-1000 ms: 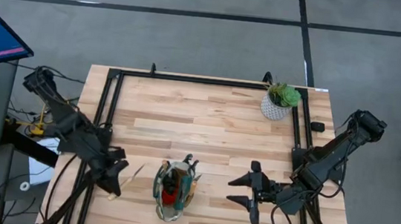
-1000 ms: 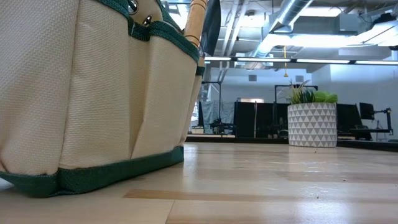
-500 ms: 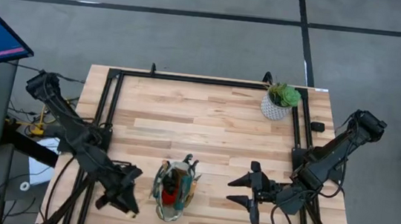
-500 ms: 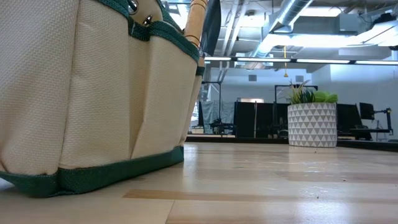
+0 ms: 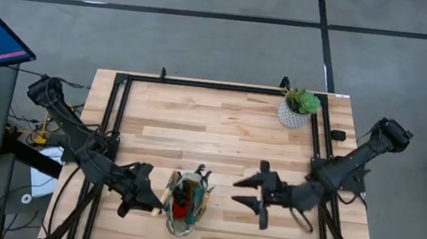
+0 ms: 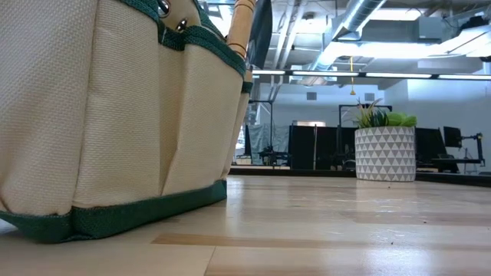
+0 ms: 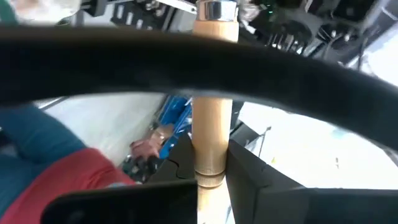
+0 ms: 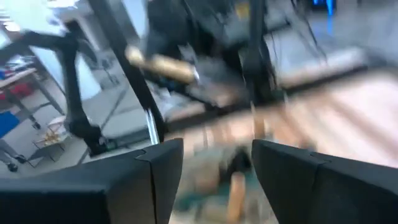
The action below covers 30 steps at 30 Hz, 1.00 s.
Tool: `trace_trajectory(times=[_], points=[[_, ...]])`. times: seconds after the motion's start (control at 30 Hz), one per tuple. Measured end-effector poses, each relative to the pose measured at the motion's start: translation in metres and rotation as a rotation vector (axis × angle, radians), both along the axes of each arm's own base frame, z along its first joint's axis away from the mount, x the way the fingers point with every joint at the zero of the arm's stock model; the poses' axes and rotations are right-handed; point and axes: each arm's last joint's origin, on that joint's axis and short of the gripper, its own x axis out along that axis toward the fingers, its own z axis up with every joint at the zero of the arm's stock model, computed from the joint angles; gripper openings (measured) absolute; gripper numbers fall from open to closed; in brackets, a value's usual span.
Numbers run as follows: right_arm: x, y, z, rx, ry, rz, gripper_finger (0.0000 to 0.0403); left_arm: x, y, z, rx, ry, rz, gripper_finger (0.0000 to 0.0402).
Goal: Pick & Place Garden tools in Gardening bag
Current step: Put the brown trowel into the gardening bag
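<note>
My right gripper is going to grab the trowel next by the collar end of its wooden handle. Then the trowel can go into the gardening bag (image 5: 186, 205).
The gardening bag (image 5: 186, 205), beige with green trim, stands near the table's near edge with a red item, dark shears and wooden handles in it. In the low view it fills the left (image 6: 115, 115), and one handle (image 6: 242, 23) sticks up out of it. My left gripper (image 5: 144, 197) is just left of the bag, shut on a trowel's pale wooden handle (image 7: 210, 118). That handle also shows in the right wrist view (image 8: 161, 62). My right gripper (image 5: 241, 192) is open and empty to the right of the bag, its fingers pointing at it. My left gripper pinches the trowel's wooden handle near its free end (image 7: 209, 177) between its two fingers (image 7: 124, 202). The handle runs on away from the fingers to the metal collar (image 7: 215, 10). The blade is out of view. The trowel is lifted clear of the table.
A green plant in a white patterned pot (image 5: 298, 110) stands at the far right corner and shows in the low view (image 6: 386, 152). Black frame rails (image 5: 225, 87) run along the table's far, left and right edges. Bare wood lies between the bag and the pot.
My left gripper has lifted the trowel from the table's left part, swung first toward the near edge, then right and up close to the bag. My right gripper has gone toward the table's left, nearer the bag, staying open.
</note>
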Motion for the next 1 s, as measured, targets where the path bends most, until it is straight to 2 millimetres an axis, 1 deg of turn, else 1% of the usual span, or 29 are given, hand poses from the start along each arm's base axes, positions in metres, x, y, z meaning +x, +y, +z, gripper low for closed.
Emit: trace_trajectory(times=[0.07, 0.17, 0.2, 0.3, 0.4, 0.6, 0.67, 0.8, 0.9, 1.0], points=[[0.014, -0.004, 0.016, -0.086, -0.067, 0.019, 0.0185, -0.002, 0.002, 0.003, -0.007, -0.02, 0.011, 0.0019], [0.036, -0.005, 0.039, -0.312, -0.099, 0.012, 0.0185, -0.005, 0.006, 0.01, -0.022, -0.05, 0.034, 0.0019], [0.046, -0.005, 0.044, -0.396, -0.095, 0.009, 0.0185, -0.006, 0.007, 0.011, -0.021, -0.057, 0.043, 0.0019], [0.077, 0.004, 0.052, -0.615, -0.018, 0.027, 0.0192, -0.01, 0.014, 0.018, -0.028, -0.09, 0.073, 0.0019], [0.11, 0.01, 0.06, -0.701, 0.052, 0.031, 0.0207, -0.013, 0.019, 0.022, -0.035, -0.108, 0.097, 0.0019], [0.157, 0.024, 0.07, -0.856, 0.121, 0.053, 0.0243, -0.014, 0.021, 0.024, -0.027, -0.119, 0.11, 0.0019], [0.165, 0.029, 0.073, -0.865, 0.124, 0.056, 0.0247, -0.013, 0.022, 0.024, -0.022, -0.121, 0.116, 0.0019], [0.178, 0.03, 0.078, -0.884, 0.128, 0.058, 0.0248, -0.012, 0.024, 0.025, -0.002, -0.132, 0.13, 0.002], [0.187, 0.03, 0.074, -0.909, 0.118, 0.066, 0.0248, -0.011, 0.026, 0.025, -0.001, -0.136, 0.14, 0.002], [0.188, 0.028, 0.07, -0.918, 0.146, 0.077, 0.0248, -0.011, 0.026, 0.026, -0.007, -0.143, 0.141, 0.002]])
